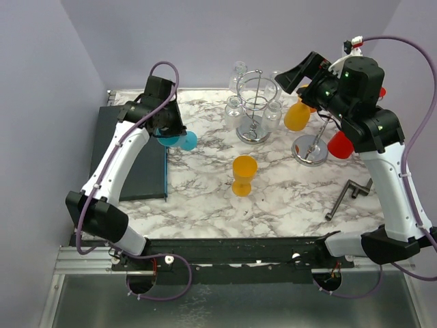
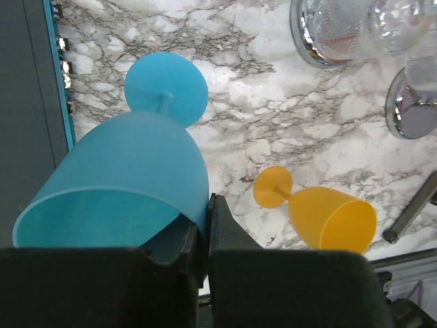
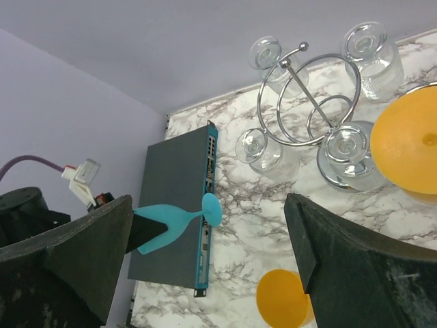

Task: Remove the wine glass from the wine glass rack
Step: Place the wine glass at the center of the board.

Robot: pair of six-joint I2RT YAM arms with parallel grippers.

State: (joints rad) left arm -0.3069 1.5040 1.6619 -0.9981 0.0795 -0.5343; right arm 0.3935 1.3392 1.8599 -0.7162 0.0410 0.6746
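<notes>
The glass hangs tilted in my left gripper, with its base above the marble. My left gripper should lower it about 10 cm and move it about 2 cm outward first, because the glass would topple beside the box if I opened now.
My left gripper point(image 2: 205, 229) is shut on the rim wall of a blue wine glass point(image 2: 130, 171), one finger inside the bowl and one outside. The glass point(image 1: 181, 140) hangs tilted above the table's left side, away from the racks. A chrome wine glass rack point(image 1: 257, 102) at the back middle carries several clear glasses. A second rack point(image 1: 311, 149) to its right holds an orange glass point(image 1: 297, 115) and a red glass point(image 1: 339, 145). My right gripper point(image 3: 212, 260) is open and empty, raised beside that rack point(image 1: 287, 78).
A dark grey flat box point(image 1: 133, 154) with a blue edge lies on the left. Another orange glass point(image 1: 244, 175) stands on the marble table point(image 1: 205, 198) in the middle. A metal crank handle point(image 1: 348, 195) lies at the front right.
</notes>
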